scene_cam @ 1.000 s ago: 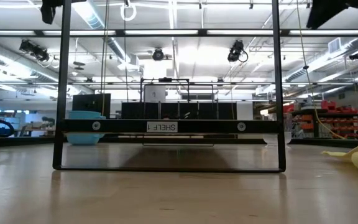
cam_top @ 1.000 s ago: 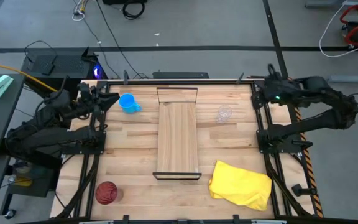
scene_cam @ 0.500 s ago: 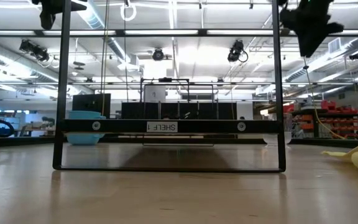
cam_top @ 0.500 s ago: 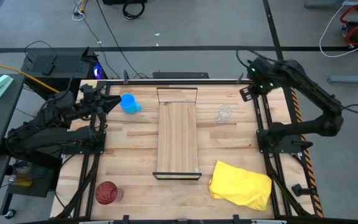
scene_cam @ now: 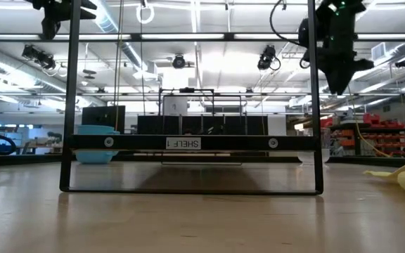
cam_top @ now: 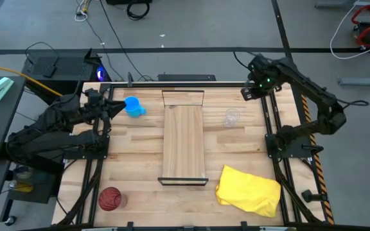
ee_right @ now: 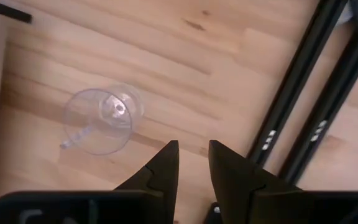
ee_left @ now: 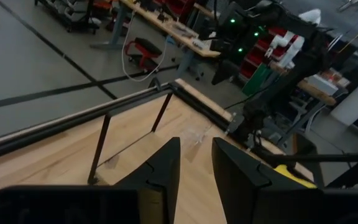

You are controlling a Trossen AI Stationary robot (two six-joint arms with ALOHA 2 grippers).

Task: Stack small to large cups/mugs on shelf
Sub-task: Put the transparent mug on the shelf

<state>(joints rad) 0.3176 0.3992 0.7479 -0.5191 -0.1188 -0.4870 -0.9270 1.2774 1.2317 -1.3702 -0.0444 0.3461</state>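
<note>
Next, my right gripper grabs the clear cup by its rim (cam_top: 231, 113) to start the stack on the shelf (cam_top: 185, 138).
The shelf (cam_top: 185, 138) lies along the middle of the table, a pale plank on dark end brackets (scene_cam: 69, 105). A small clear cup (cam_top: 232, 117) stands on the table to its right, in the far half. My right gripper (cam_top: 247, 92) hangs high above the far right corner, pointing down and open; the clear cup (ee_right: 101, 120) is below it and off to one side. A blue mug (cam_top: 132, 106) stands at the far left. My left gripper (cam_top: 115, 106) is raised beside it, nearly level, its fingers (ee_left: 166, 163) slightly apart on nothing. A dark red cup (cam_top: 110, 199) stands near the front left corner.
A crumpled yellow cloth (cam_top: 249, 189) lies at the near right, beside the shelf's front end. Black frame rails (ee_right: 303, 93) run along the table's right edge, close under my right gripper. Bare wood lies between the shelf and the clear cup.
My right gripper has swung in from beyond the table's right edge toward the far right corner, sinking and tipping until it points down over the wood beside the clear cup. Its fingers keep the same gap. No cup has moved.
</note>
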